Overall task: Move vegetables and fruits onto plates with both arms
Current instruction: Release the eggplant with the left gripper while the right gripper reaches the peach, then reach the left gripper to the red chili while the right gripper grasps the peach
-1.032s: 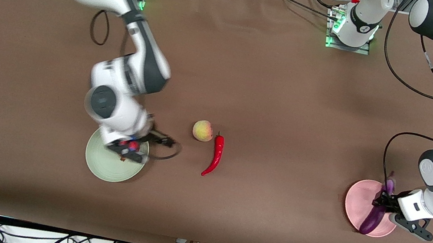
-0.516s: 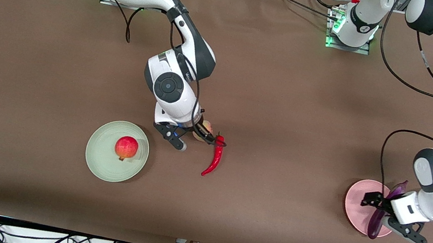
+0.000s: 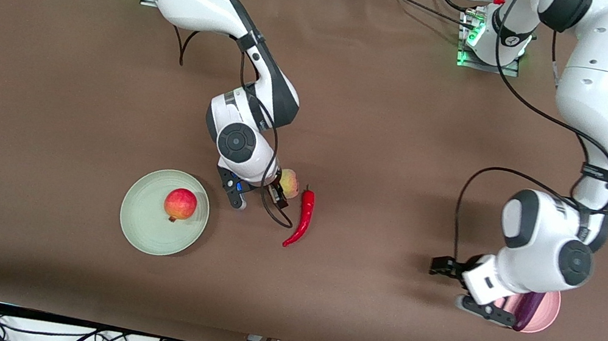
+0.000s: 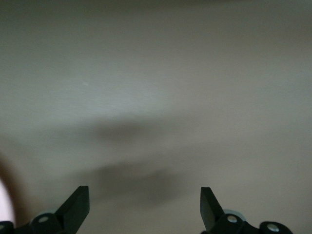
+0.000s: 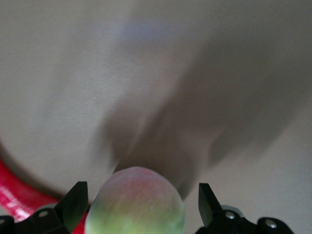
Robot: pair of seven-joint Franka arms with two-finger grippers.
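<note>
The peach by the chili is between my fingers, so my right gripper should close on the peach now.
The peach (image 3: 291, 182) lies on the table beside the red chili pepper (image 3: 303, 217). My right gripper (image 3: 279, 190) is down at the peach, open, with a finger on each side and gaps showing. In the right wrist view the peach (image 5: 136, 202) sits between the fingers of my right gripper (image 5: 141, 195), with the chili (image 5: 19, 200) beside it. The pomegranate-like fruit (image 3: 180, 203) rests on the mint green plate (image 3: 145, 230). The purple eggplant (image 3: 528, 307) lies on the pink plate (image 3: 546, 310), mostly hidden by the left arm. My left gripper (image 3: 442, 266) is open and empty over bare table beside the pink plate (image 4: 142, 200).
The brown table cover (image 3: 382, 146) stretches between the two plates. The right arm's cable (image 3: 278, 215) loops down close to the chili. The table's front edge (image 3: 276, 339) has cables hanging below it.
My left gripper let go of the eggplant, which now lies on the pink plate, and swung toward the table's middle. My right gripper moved across, came down and settled around the peach.
</note>
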